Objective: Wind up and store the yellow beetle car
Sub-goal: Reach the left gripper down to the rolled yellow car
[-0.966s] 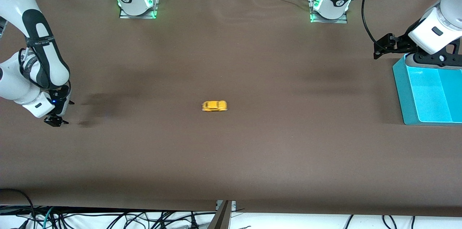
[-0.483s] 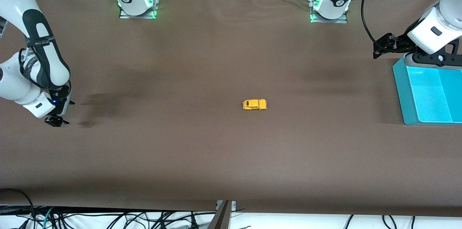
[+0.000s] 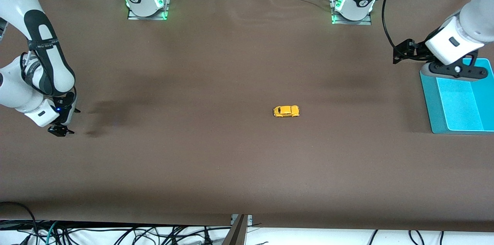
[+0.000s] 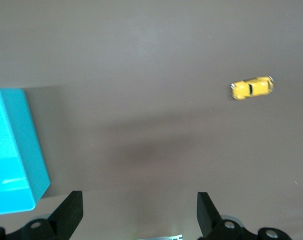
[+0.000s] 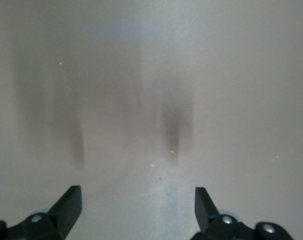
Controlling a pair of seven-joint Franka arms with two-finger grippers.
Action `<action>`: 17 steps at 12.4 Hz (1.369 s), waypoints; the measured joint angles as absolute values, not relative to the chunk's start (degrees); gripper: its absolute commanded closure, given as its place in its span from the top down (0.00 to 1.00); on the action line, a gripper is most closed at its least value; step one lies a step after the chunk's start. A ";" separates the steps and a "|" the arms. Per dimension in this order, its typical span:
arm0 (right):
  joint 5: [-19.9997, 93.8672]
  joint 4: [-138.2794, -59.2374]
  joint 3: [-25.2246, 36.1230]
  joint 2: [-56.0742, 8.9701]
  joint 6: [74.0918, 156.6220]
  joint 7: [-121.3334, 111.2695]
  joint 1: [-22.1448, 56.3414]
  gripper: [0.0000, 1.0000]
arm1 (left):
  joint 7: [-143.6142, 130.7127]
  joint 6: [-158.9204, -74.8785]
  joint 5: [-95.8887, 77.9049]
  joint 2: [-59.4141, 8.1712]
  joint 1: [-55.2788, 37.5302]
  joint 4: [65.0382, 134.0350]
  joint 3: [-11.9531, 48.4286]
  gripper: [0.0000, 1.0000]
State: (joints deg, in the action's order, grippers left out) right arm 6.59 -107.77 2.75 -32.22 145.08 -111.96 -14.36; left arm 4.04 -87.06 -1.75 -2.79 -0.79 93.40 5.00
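I will store the yellow beetle car [image 3: 286, 111], so I will pick it up next by its door sides with my left gripper.
The yellow beetle car [image 3: 286, 111] stands alone on the brown table, near the middle and a little toward the left arm's end. It also shows in the left wrist view [image 4: 251, 88], well away from the fingers. My left gripper [image 3: 449, 70] hangs open and empty over the edge of the teal bin [image 3: 427, 98] that lies farthest from the front camera; its open fingers [image 4: 70, 212] frame bare table. My right gripper [image 3: 60, 130] is open and empty, low over the table at the right arm's end, and it waits there; its wrist view shows its gripper [image 5: 136, 215] over bare table.
The teal bin stands at the left arm's end of the table and also shows in the left wrist view [image 4: 21, 150]. The two arm bases [image 3: 146, 0] [image 3: 353, 4] stand along the table edge farthest from the front camera. Cables hang below the near edge.
The car has rolled across the table toward the left arm's end, slowing down. The left gripper has shifted a little toward the arm bases over the bin's edge. The right arm has not moved.
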 measured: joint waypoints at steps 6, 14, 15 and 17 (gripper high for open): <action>9.51 -96.84 0.18 -30.96 131.90 -89.26 -14.00 1.00 | 23.15 -87.54 -8.00 -12.87 -3.02 94.42 10.57 1.00; 5.58 -88.57 -0.73 -28.21 117.68 -41.91 -4.13 1.00 | 49.83 -110.26 -6.11 -26.40 -10.97 94.54 13.75 1.00; 4.98 -86.98 -0.74 -28.09 114.80 -35.45 -2.67 1.00 | 53.09 -113.87 -5.59 -28.58 -11.70 94.62 13.76 1.00; 4.68 -84.66 -0.75 -27.49 110.67 -25.90 -0.32 1.00 | 56.00 -120.02 -2.15 -32.99 -13.49 94.76 13.75 1.00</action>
State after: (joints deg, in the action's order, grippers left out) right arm 4.68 -84.66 -0.75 -27.49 110.67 -25.90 -0.32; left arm 56.00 -120.02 -2.15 -32.99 -13.49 94.76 13.75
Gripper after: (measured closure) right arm 0.000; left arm 0.000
